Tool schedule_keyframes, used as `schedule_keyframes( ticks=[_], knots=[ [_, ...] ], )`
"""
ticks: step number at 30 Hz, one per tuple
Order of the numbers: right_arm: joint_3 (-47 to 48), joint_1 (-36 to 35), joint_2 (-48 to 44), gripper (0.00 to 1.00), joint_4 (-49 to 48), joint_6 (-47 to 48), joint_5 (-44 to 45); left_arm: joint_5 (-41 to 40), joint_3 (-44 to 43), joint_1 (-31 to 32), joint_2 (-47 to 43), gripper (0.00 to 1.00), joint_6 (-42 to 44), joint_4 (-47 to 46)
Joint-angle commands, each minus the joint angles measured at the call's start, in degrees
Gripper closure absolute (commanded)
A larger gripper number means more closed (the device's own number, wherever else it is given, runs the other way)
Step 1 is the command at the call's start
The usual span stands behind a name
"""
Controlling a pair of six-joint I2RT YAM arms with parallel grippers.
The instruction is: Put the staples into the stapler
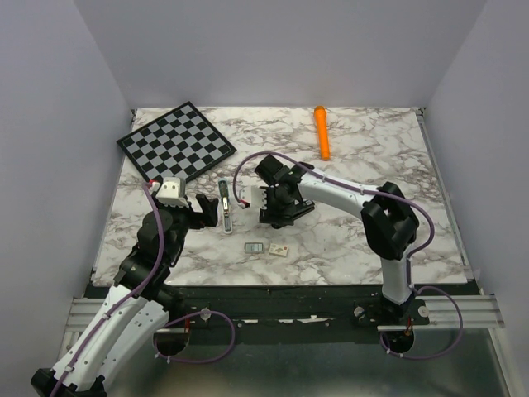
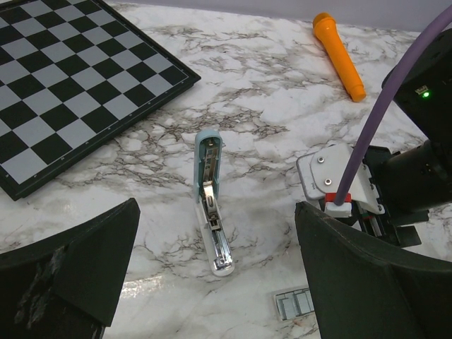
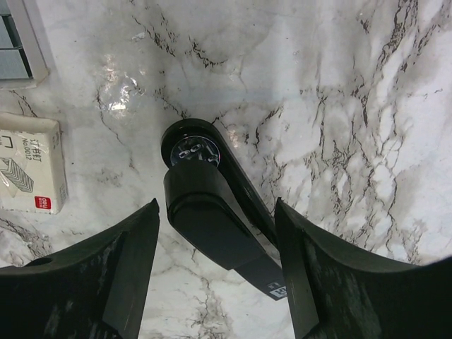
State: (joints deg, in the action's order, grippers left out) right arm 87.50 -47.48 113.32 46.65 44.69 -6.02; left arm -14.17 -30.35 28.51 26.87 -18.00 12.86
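Observation:
My fingers are apart with marble showing between them. The black stapler (image 3: 212, 219) would stay on the marble if I lifted my right gripper now.
The black stapler (image 3: 212, 219) lies on the marble between the fingers of my right gripper (image 3: 215, 205). Its top arm is raised toward the camera and its round metal end shows. The jaws stand apart, with marble visible between the left finger and the stapler. From above, the right gripper (image 1: 277, 215) hides most of the stapler. The staples (image 1: 254, 247), silvery-grey blocks in a small tray (image 2: 293, 304), rest near the front of the table, also seen at the right wrist view's top left (image 3: 13, 42). My left gripper (image 2: 217, 212) hangs wide open and empty, high above the table.
Under the left gripper (image 1: 207, 211) lies a pale blue and white stapler (image 2: 210, 198), open, with a metal channel. A small white printed box (image 3: 32, 166) sits beside the staples. A chessboard (image 1: 176, 141) is at the back left and an orange toy microphone (image 1: 321, 131) at the back.

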Motion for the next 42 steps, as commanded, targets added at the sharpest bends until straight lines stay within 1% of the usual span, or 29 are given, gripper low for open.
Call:
schedule_keyframes(
  ticks=[1,3,5,6,7,8,10,11,12,13,15,16,17,19,21,22,24,25,28,30,31,32,34,35,36,40,41,42],
  knots=[
    [2.23,-0.68,2.35,0.31,1.34,1.46,1.28,-0.5,0.55,-0.21,0.28,0.01,0.42,-1.35],
    [2.58,-0.59,2.43,0.34,1.25,1.28,1.28,-0.5,0.64,-0.21,0.2,0.01,0.42,-1.44],
    [2.76,-0.59,2.43,0.38,1.33,1.28,1.63,-0.42,0.64,-0.21,0.2,0.01,0.42,-1.35],
    [2.76,-0.59,2.43,0.39,1.25,1.28,1.71,-0.42,0.64,-0.3,0.2,0.01,0.42,-1.26],
    [2.76,-0.59,2.26,0.42,1.16,1.19,1.89,-0.42,0.64,-0.21,0.2,0.01,0.42,-1.26],
    [2.76,-0.59,2.17,0.42,1.25,1.02,1.89,-0.42,0.64,-0.21,0.11,0.01,0.42,-1.35],
    [2.85,-0.59,2.0,0.47,1.25,0.49,1.54,-0.33,0.64,-0.21,0.02,0.01,0.42,-1.26],
    [2.85,-0.59,1.47,0.47,1.16,0.32,1.37,-0.24,0.64,-0.21,0.02,0.01,0.33,-1.26],
    [2.93,-0.59,1.29,0.5,1.16,-0.21,1.36,-0.15,0.64,-0.21,-0.07,0.01,0.33,-1.26],
    [3.02,-0.59,1.03,0.57,1.16,-0.47,1.36,-0.06,0.64,-0.21,-0.15,0.01,0.33,-1.26],
    [3.11,-0.42,0.33,0.67,1.16,-1.35,1.54,0.37,0.73,-0.21,-0.07,0.01,0.33,-1.35],
    [3.11,-0.33,-0.02,0.75,1.07,-1.79,1.28,0.64,0.73,-0.21,-0.15,0.01,0.25,-1.44],
    [3.11,-0.15,-0.29,0.75,1.07,-2.06,1.01,0.81,0.73,-0.21,-0.15,0.01,0.25,-1.44],
    [3.02,0.37,-1.6,0.83,0.72,-3.37,0.31,1.69,0.73,-0.21,-0.16,0.01,0.16,-1.52],
    [2.5,0.81,-3.53,0.85,-0.15,-4.95,-0.39,2.48,0.9,-0.21,-0.16,0.01,-0.02,-1.79],
    [2.06,1.08,-4.59,0.9,-0.68,-5.66,-1.87,3.88,0.99,-0.21,-0.24,0.01,-0.02,-1.96],
    [0.05,2.21,-6.7,0.94,-3.31,-7.85,-3.99,5.47,1.17,-0.21,-0.24,0.01,-0.11,-2.66],
    [-0.84,2.57,-9.49,0.99,-4.45,-8.64,-5.83,7.56,1.34,-0.21,-0.16,0.01,-0.19,-3.02],
    [-5.14,3.8,-15.12,0.99,-8.94,-11.28,-8.29,11.7,1.52,-0.21,0.63,0.01,-0.81,-5.04],
    [-7.43,4.59,-18.29,0.99,-12.35,-13.29,-9.7,16.35,1.08,-0.21,1.6,0.01,-1.25,-7.22],
    [-10.05,4.85,-19.7,0.99,-13.59,-14.09,-10.58,17.85,0.82,-0.21,3.0,0.01,-1.6,-8.02],
    [-11.12,5.12,-22.76,0.99,-14.82,-14.88,-12.59,21.52,0.64,-0.21,3.79,0.01,-1.6,-8.81],
    [-14.01,5.73,-25.59,0.99,-17.47,-17.08,-15.75,25.32,-0.41,-0.21,6.68,0.02,-0.99,-11.19],
    [-14.98,6.0,-27.78,0.99,-18.26,-17.7,-16.56,26.9,-0.85,-0.21,7.83,0.02,-0.12,-11.8],
    [-15.78,6.17,-29.1,0.99,-19.4,-18.66,-17.0,30.31,-1.81,-0.21,8.89,0.02,0.42,-12.59],
    [-19.73,6.26,-34.56,0.99,-22.48,-21.04,-18.93,37.1,-4.72,-0.21,15.03,0.02,4.1,-12.6],
    [-21.57,6.35,-35.87,0.99,-23.44,-21.48,-20.68,39.2,-5.16,-0.21,15.83,0.02,4.98,-13.99],
    [-22.54,6.44,-37.1,0.99,-25.45,-22.01,-21.57,41.22,-5.77,-0.21,16.71,0.04,7.17,-14.7]
  ],
)
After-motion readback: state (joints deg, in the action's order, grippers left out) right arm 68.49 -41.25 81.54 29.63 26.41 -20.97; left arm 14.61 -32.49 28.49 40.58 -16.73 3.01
